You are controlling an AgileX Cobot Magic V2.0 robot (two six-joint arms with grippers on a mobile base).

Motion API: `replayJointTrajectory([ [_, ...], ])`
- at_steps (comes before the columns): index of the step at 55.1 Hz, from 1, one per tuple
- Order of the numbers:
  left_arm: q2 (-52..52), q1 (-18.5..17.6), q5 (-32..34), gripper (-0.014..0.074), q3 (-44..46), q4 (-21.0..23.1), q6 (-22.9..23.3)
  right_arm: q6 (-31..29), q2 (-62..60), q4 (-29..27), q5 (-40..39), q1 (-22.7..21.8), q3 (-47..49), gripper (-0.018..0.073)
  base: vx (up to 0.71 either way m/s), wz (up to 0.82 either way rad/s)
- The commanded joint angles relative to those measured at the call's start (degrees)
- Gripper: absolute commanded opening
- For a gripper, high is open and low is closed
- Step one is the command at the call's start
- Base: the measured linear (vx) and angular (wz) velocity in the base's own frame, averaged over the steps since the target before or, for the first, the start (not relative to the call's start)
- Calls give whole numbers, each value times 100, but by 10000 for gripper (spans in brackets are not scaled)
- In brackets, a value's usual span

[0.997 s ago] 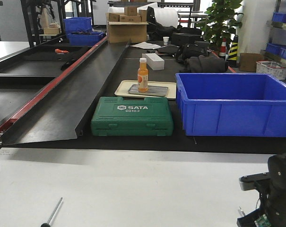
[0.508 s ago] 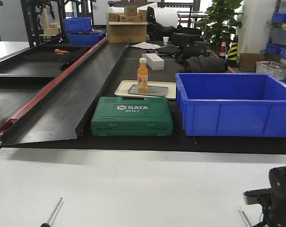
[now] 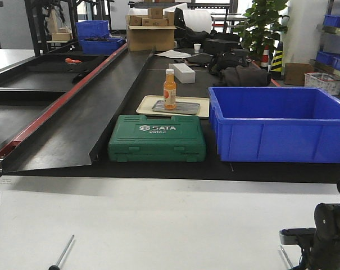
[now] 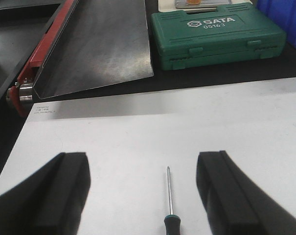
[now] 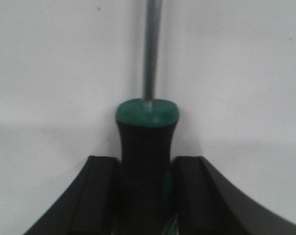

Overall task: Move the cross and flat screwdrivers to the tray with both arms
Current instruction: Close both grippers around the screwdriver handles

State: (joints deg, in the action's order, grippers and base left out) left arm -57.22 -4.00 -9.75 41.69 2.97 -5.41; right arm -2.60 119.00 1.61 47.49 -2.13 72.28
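Observation:
My left gripper will next take hold of the screwdriver by its green-and-black handle (image 3: 54, 268). The screwdriver's thin shaft (image 3: 65, 251) stays free that way on the way to the tray.
One screwdriver (image 4: 170, 221) with a green-and-black handle lies on the white table, its thin shaft pointing away. My left gripper (image 4: 143, 193) hovers over it, open wide, with a finger on either side and not touching it. The same screwdriver (image 3: 62, 253) shows at the lower left of the front view. My right gripper (image 5: 145, 196) is shut on the black handle of the other screwdriver (image 5: 146, 137), just below its green collar; the steel shaft runs straight ahead. The right arm (image 3: 327, 242) sits low at the front view's lower right. The tray is in view.
Beyond the white table runs a black conveyor holding a green SATA case (image 3: 157, 138), a deep blue bin (image 3: 279, 126) and an orange bottle (image 3: 170, 89) on a cream plastic tray (image 3: 146, 104). A sloped black metal chute (image 4: 96, 44) lies at the left.
The right arm has sunk lower and shifted left at the front view's bottom right. The screwdriver at the lower left has not moved.

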Motion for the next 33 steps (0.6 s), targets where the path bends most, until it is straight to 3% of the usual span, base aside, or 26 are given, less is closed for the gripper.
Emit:
replayJointTrajectory([
  [1, 52, -3, 426, 580, 217, 32, 18, -37, -186, 64, -49, -15, 82, 82, 0, 0],
  [4, 52, -3, 426, 580, 217, 32, 18, -37, -186, 64, -32, -15, 82, -14, 0, 0],
  [17, 52, -3, 318, 580, 217, 32, 85, -17, -493, 70, -148, -15, 88, -10, 0, 0],
  [33, -377, -3, -674, 580, 285, 37, 85, 26, -1883, -302, -656, -15, 88, -8, 0, 0],
])
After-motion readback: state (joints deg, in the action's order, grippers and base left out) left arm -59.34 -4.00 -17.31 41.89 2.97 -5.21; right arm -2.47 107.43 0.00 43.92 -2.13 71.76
